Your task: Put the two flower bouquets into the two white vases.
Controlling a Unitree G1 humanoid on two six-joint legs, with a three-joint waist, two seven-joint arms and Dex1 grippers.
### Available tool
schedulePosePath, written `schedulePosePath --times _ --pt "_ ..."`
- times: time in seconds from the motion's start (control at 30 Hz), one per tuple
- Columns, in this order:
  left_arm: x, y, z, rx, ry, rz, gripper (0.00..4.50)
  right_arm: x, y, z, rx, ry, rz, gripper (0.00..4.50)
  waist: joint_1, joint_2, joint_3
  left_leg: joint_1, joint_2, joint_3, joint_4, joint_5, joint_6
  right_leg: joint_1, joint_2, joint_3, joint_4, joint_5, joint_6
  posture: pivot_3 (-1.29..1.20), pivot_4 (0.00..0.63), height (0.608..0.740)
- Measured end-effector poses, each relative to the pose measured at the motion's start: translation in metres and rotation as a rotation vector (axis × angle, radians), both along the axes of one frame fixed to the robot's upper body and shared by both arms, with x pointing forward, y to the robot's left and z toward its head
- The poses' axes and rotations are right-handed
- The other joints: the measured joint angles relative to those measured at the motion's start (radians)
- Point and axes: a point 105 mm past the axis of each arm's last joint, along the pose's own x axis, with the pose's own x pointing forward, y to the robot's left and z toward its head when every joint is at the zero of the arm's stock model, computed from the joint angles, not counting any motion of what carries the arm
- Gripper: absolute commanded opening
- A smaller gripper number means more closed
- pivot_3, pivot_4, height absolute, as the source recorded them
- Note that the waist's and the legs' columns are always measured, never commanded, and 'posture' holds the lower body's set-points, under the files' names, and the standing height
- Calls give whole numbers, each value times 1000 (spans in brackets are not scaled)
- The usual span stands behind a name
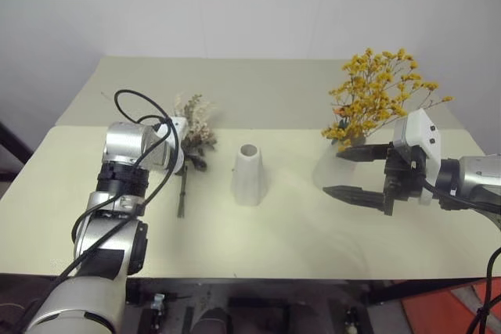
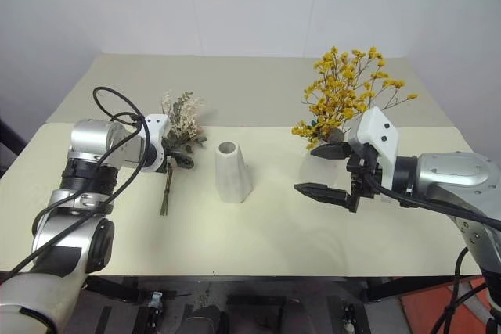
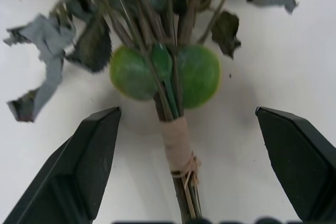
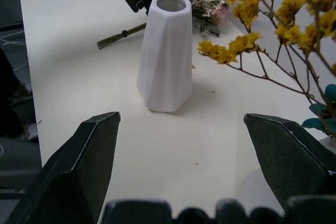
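Note:
The thin dried leaves above the wrap could crumble, so my left gripper should next grab the cream-and-pink bouquet by its twine-wrapped stems.
The dried cream-and-pink bouquet (image 1: 194, 119) lies flat on the table, its long stems (image 1: 182, 193) pointing toward the front edge. My left gripper (image 3: 186, 113) hangs open just above it, one finger (image 3: 89, 150) on each side of the taped stem wrap (image 3: 177, 141), touching nothing. In the middle stands the narrow white vase (image 1: 249, 174) with nothing in it. At the right, the yellow-orange bouquet (image 1: 380, 91) stands upright with its stems in the wider white vase (image 1: 344, 174). My right gripper (image 1: 333, 171) is open in front of that vase and holds nothing.
The pale table (image 1: 297, 232) is two tops joined along a seam (image 1: 274, 128), with a white wall behind. A black cable (image 1: 137, 103) loops over my left wrist. Bare tabletop lies between the two vases and along the front edge.

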Motion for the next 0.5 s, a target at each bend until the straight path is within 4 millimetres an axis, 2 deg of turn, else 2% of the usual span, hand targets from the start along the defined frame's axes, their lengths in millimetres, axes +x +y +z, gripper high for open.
schedulePosePath --times 0.03,0.07,0.17,0.4,0.43,0.5 --pt "2 1 -1 -1 3 5 3625 0 0 0 0 -1 -2 4500 0 0 0 0 0 0 0 0 0 0 0 0 0 0 0 0 150 740" --pt "3 1 -1 1 3 11 3505 0 0 0 1 -2 -5 4500 0 0 0 0 0 0 0 0 0 0 0 0 0 0 0 0 150 740" --pt "8 3 -1 2 -4 22 2428 -1 -1 1 4 -4 -6 4500 0 0 0 0 0 0 0 0 0 0 0 -1 0 0 0 0 150 740" --pt "12 6 -3 6 -4 31 346 -3 -2 2 3 -7 -15 4500 0 0 0 -1 -1 0 0 0 0 0 0 -2 0 0 0 0 150 740" --pt "12 6 -2 4 -4 33 159 -3 -2 1 2 -4 -16 4500 -1 0 0 -1 -1 0 1 0 0 0 0 -2 0 0 0 0 150 740" --pt "13 5 -2 12 -10 32 161 -3 -2 1 1 -3 -17 4500 0 0 0 -1 -1 0 1 0 0 0 0 -2 0 0 0 0 150 740"
